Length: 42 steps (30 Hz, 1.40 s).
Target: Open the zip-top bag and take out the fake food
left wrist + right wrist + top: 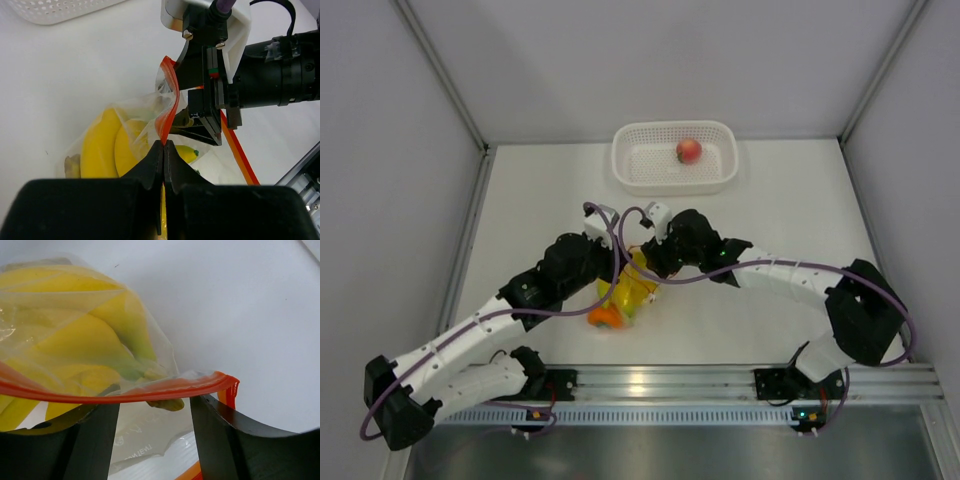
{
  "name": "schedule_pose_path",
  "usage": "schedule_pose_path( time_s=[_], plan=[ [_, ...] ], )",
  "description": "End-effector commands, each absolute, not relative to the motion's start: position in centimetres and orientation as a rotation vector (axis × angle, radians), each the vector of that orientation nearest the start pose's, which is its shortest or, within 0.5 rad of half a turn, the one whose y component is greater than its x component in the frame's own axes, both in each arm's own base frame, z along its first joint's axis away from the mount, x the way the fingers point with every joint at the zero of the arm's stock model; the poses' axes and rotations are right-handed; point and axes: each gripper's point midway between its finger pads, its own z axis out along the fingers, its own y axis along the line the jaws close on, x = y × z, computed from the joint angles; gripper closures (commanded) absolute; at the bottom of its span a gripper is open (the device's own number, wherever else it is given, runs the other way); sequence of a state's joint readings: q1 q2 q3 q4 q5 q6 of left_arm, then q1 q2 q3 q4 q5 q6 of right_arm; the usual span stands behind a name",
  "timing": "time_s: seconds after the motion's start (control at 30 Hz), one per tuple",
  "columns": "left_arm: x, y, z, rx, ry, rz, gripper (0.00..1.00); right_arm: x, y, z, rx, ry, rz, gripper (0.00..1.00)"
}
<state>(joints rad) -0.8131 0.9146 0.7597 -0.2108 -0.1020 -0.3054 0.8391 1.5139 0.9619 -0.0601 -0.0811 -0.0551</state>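
My right gripper takes hold of the bananas by the stem end (pixel 166 403) at the bag's parted opening next, to draw the bananas out lengthwise.
The zip-top bag (pixel 628 287) lies between my two grippers, mouth parted, with yellow bananas (pixel 634 280) inside and a small orange fruit (pixel 605 318) at its near end. My left gripper (pixel 164 144) is shut on one lip of the orange-red zip strip (pixel 170 100) and holds it up; the other lip (pixel 240 155) runs past the fingers of my right gripper. The bananas (pixel 100 145) show through the plastic. My right gripper (pixel 155 405) is open, its fingers (pixel 215 430) wide apart just behind the raised strip (pixel 125 392), which crosses their tips. A pink peach (pixel 689 150) sits in the basket.
A white perforated basket (pixel 675 185) stands at the back of the table, its corner in the left wrist view (pixel 55 10). The right arm's wrist (pixel 270 75) is close in front of my left gripper. Grey walls enclose the table on three sides.
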Motion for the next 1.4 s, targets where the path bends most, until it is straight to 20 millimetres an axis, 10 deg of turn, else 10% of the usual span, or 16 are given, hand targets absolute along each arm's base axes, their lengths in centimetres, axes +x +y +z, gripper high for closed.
schedule_pose_path(
  time_s=[0.0,0.7,0.87,1.17,1.37],
  plan=[
    [22.9,-24.4,23.6,0.404,1.86,-0.723,1.0,28.9,33.3,13.7,-0.866,1.938,0.611,0.43],
    [23.1,-24.2,23.8,0.399,1.851,-0.706,1.0,27.3,35.4,9.4,-1.323,1.732,0.703,0.48],
    [23.2,-23.9,23.9,0.39,1.849,-0.694,1.0,27.7,35.8,9.9,-1.3,1.716,0.721,0.85],
    [23.3,-23.7,23.9,0.404,1.846,-0.676,1.0,27.1,36.6,12.0,-1.288,1.567,0.765,0.72],
    [23.5,-23.5,23.9,0.397,1.845,-0.659,1.0,26.7,37.4,12.5,-1.317,1.517,0.808,1.0]
  ],
)
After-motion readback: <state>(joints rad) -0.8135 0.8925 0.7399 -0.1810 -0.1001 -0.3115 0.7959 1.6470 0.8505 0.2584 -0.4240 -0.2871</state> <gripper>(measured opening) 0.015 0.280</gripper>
